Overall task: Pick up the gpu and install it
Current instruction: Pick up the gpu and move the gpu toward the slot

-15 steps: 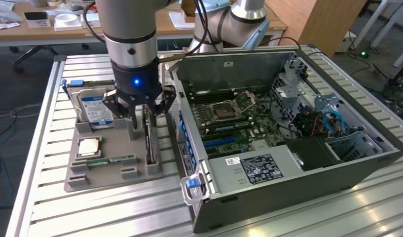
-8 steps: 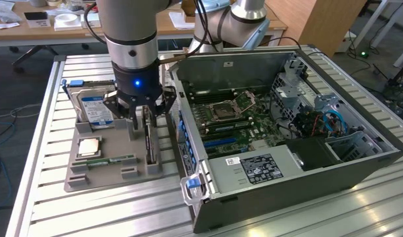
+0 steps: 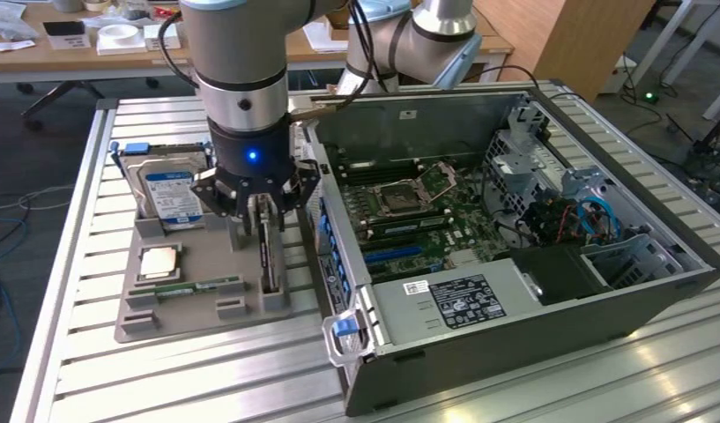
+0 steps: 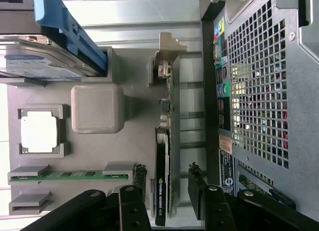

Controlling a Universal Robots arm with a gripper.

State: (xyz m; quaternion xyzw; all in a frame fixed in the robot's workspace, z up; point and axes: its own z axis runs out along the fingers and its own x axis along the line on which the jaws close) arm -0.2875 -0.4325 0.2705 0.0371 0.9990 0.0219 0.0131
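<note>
My gripper is going to grab the GPU's flat, black-covered end (image 4: 161, 191) across the GPU's two sides next. The metal bracket (image 4: 168, 49) spreads out at one end of the GPU.
The gpu (image 3: 267, 262), a thin dark card, stands on its long edge in a slot of the grey holder (image 3: 214, 254) on the table. My gripper (image 3: 263, 222) hangs straight over the card, one finger on each side of it. In the wrist view the gpu (image 4: 163, 156) runs edge-on between my black fingertips (image 4: 140, 180), its pale metal bracket (image 4: 167, 57) at the far end. My gripper (image 4: 167, 177) is open, with a small gap between each fingertip and the card.
The holder also carries a hard drive (image 3: 169, 189) in a blue frame, a square processor chip (image 3: 159, 261) and a green memory stick (image 3: 202, 286). The open computer case (image 3: 513, 238) lies close beside the holder, on the exterior view's right, motherboard up. Everything rests on a slatted metal table (image 3: 218, 370).
</note>
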